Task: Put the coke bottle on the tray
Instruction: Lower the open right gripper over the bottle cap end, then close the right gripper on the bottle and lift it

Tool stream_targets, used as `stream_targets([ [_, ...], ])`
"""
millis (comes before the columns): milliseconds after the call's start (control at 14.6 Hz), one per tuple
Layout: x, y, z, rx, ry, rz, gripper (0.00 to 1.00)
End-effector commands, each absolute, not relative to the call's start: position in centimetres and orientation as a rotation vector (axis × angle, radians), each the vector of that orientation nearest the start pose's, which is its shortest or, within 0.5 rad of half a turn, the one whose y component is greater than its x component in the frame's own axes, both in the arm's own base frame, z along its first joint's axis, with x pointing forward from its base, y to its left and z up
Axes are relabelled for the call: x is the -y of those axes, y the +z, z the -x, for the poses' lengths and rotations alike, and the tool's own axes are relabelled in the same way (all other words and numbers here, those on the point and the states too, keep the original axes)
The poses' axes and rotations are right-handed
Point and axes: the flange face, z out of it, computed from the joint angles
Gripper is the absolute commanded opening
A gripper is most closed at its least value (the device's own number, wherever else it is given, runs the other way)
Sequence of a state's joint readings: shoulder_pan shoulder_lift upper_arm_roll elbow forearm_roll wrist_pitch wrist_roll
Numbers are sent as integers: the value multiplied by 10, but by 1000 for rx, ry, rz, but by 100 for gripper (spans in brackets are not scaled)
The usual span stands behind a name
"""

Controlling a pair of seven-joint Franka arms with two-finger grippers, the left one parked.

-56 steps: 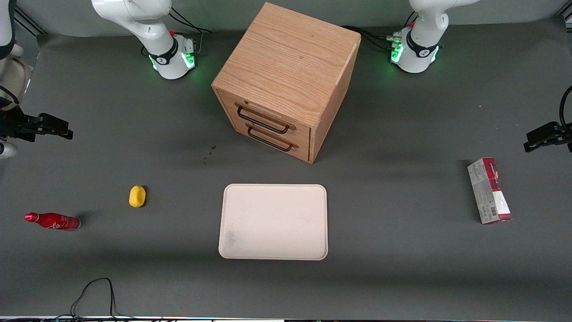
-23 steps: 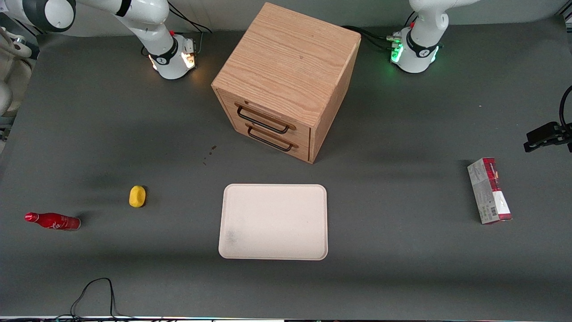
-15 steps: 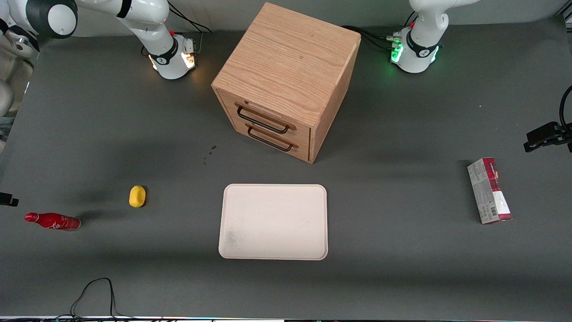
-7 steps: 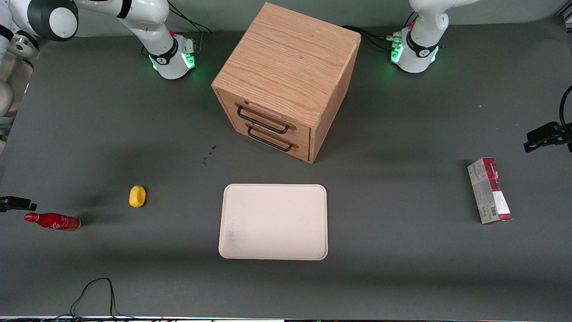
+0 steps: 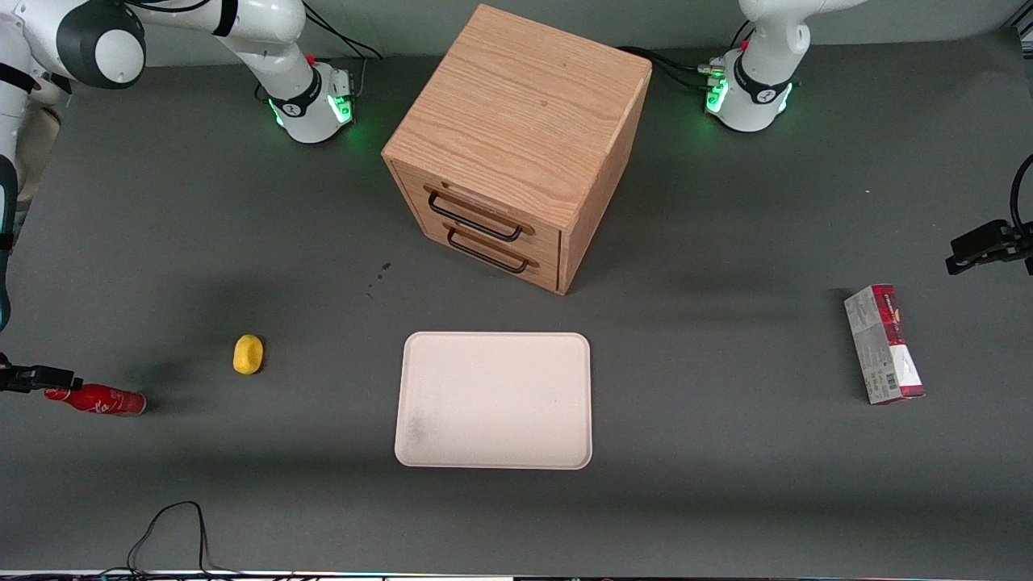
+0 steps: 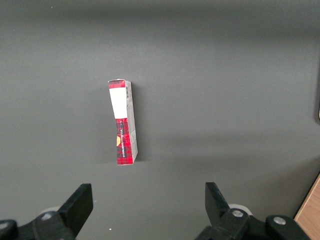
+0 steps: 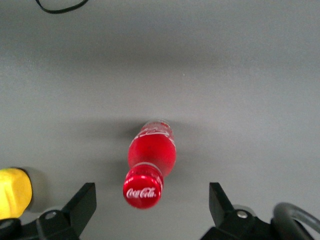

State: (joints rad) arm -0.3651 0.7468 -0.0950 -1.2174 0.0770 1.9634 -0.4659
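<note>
The robot's right gripper needs to grab the coke bottle by its cap end [image 5: 58, 393] [image 7: 143, 189] next, to place the bottle on the tray.
The coke bottle [image 5: 97, 399] is small, glossy and red. It lies on its side on the grey table at the working arm's end, with its cap pointing away from the tray. The cream tray [image 5: 407, 403] lies flat near the table's middle with nothing on it. My right gripper [image 7: 151, 199] is open wide just above the bottle's cap end. In the right wrist view the red cap with white lettering [image 7: 143, 190] sits between the two black fingers without touching either. In the front view only one finger [image 5: 44, 377] shows, right by the cap.
A yellow lump [image 5: 248, 354] lies between bottle and tray, also seen beside the gripper [image 7: 12, 192]. A wooden drawer cabinet [image 5: 516, 121] stands farther from the camera than the tray. A red-and-grey carton [image 5: 884, 343] lies toward the parked arm's end. A black cable [image 5: 169, 524] loops near the front edge.
My right gripper has swung from higher up the table's end down to the bottle's cap. The bottle, tray and other things have not moved.
</note>
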Motion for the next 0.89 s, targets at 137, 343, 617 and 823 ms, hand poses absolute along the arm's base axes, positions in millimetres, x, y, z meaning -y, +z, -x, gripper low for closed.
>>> stream_targets([
  [137,307,326,-687,41,-46,3121,100],
  [343,308,324,-688,47,-44,3123,98],
  [617,309,324,-687,153,-43,3120,35],
  [823,309,326,-687,156,-45,3121,0],
])
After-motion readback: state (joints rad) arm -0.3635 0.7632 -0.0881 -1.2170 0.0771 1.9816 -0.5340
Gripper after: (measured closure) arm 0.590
